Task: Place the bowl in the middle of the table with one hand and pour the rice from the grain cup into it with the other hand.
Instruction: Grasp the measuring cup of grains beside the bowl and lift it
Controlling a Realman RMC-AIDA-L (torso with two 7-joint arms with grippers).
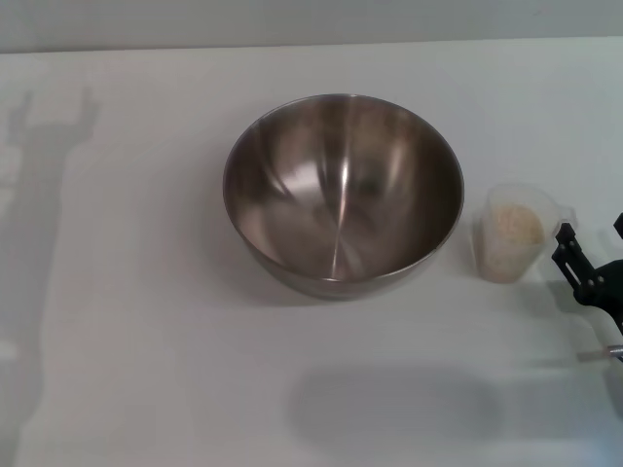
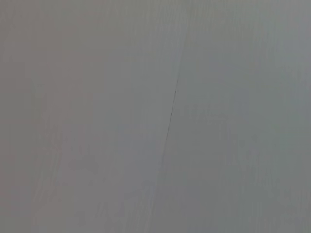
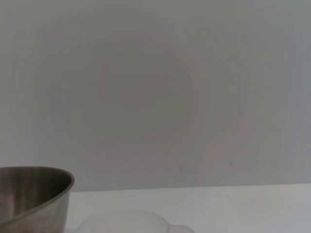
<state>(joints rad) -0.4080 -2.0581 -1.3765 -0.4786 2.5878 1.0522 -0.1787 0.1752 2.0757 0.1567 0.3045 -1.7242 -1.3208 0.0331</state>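
Both fingers end over the white table beside the cup, so my right gripper moves toward its handle, and only then closes on the grain cup (image 1: 514, 233).
The steel bowl (image 1: 343, 195) stands upright and empty near the middle of the white table (image 1: 146, 321). The clear grain cup (image 1: 514, 233) stands just to its right, apart from it, with pale rice (image 1: 510, 230) heaped inside. My right gripper (image 1: 592, 241) is at the right edge of the head view, just right of the cup, open and not holding it. The right wrist view shows the bowl's side (image 3: 29, 199) and the cup's rim (image 3: 129, 222) low in the picture. My left gripper is out of view; only a shadow shows at the far left.
A grey wall (image 1: 311, 19) runs behind the table's far edge. The left wrist view shows only a plain grey surface (image 2: 97, 121) with a thin seam.
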